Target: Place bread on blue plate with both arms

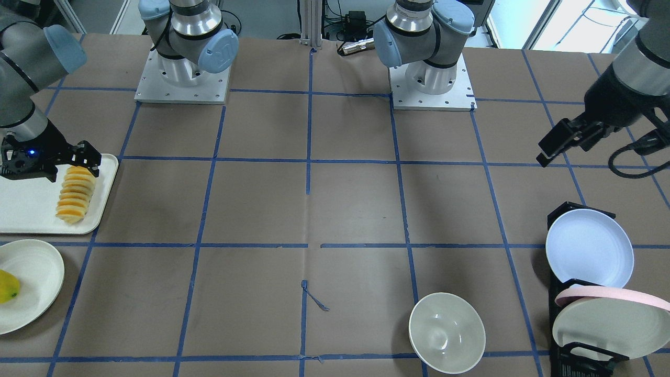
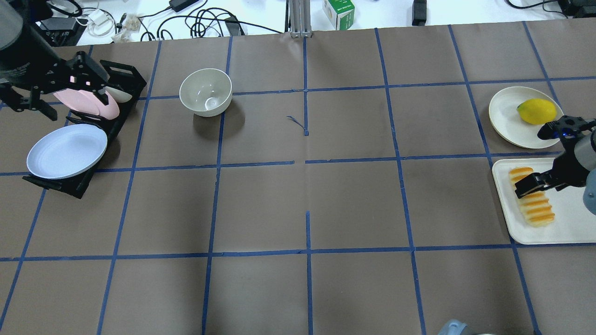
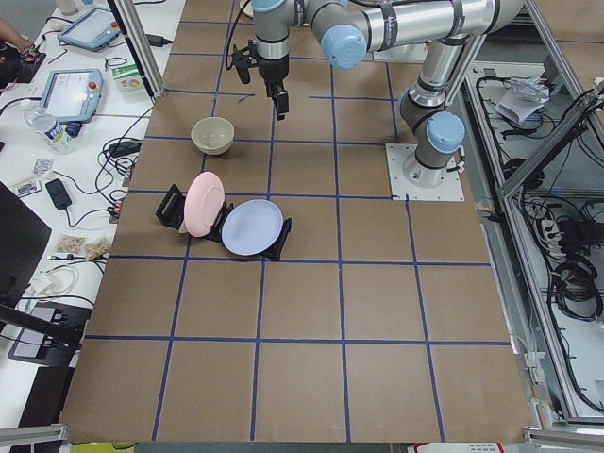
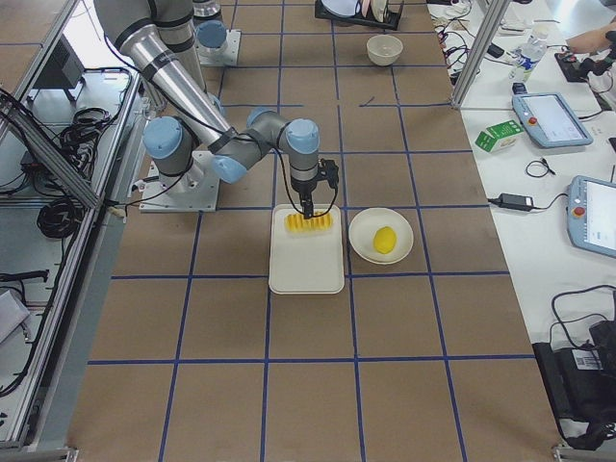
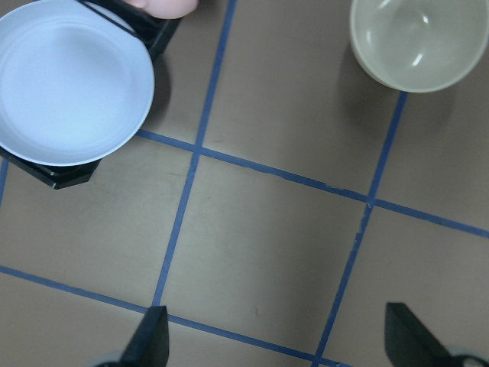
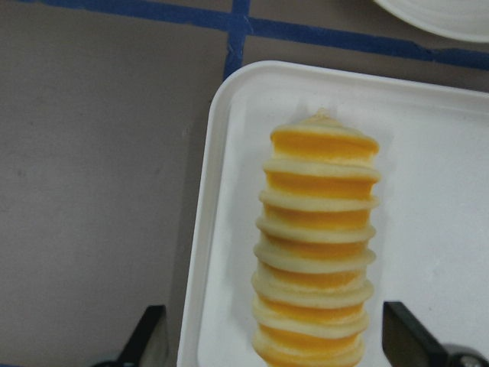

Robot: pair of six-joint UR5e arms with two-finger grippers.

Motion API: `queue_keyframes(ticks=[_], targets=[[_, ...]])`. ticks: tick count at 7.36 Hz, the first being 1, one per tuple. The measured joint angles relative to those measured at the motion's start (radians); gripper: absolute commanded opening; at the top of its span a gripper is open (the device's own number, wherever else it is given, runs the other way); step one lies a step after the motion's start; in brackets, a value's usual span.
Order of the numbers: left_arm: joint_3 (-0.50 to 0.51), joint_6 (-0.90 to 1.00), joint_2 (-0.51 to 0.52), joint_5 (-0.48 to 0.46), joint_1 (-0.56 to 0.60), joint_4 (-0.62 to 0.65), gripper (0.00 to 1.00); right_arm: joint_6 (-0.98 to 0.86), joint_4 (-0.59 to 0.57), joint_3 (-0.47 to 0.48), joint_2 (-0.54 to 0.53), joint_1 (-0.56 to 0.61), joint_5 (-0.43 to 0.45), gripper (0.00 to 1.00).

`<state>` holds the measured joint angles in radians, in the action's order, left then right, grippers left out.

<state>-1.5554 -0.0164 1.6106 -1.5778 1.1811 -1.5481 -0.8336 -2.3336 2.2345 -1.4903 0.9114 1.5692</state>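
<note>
The robot's left gripper should next grab the blue plate by its thin rim, because the plate's round side is wider than the gripper's open fingers.
The bread, an orange-yellow ridged loaf, lies on a white tray at the robot's right end of the table. My right gripper hangs low over the loaf's far end, open. In the right wrist view the bread lies lengthwise between its spread fingertips. The blue plate leans in a black rack at the robot's left end. My left gripper hovers above the rack, open and empty. The left wrist view shows the blue plate at top left.
A pink-rimmed plate stands in the same rack behind the blue one. A white bowl stands to the rack's right. A cream plate with a yellow fruit sits just beyond the tray. Blue tape lines grid the brown table.
</note>
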Motion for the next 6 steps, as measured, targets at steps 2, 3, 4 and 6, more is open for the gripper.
queue_keyframes(ticks=[2, 3, 4, 6], targets=[[-0.004, 0.007, 0.065, -0.001, -0.114, 0.076, 1.0, -0.032, -0.031, 0.004, 0.04, -0.015, -0.004, 1.0], [-0.005, 0.015, 0.122, 0.001, -0.172, 0.144, 1.0, -0.046, -0.042, 0.003, 0.056, -0.018, -0.004, 1.0], [-0.003, 0.029, 0.184, -0.001, -0.217, 0.202, 1.0, -0.055, -0.062, 0.002, 0.073, -0.019, -0.003, 1.0], [0.007, 0.133, 0.299, -0.004, -0.303, 0.269, 0.94, -0.059, -0.097, 0.0, 0.094, -0.02, -0.001, 1.0]])
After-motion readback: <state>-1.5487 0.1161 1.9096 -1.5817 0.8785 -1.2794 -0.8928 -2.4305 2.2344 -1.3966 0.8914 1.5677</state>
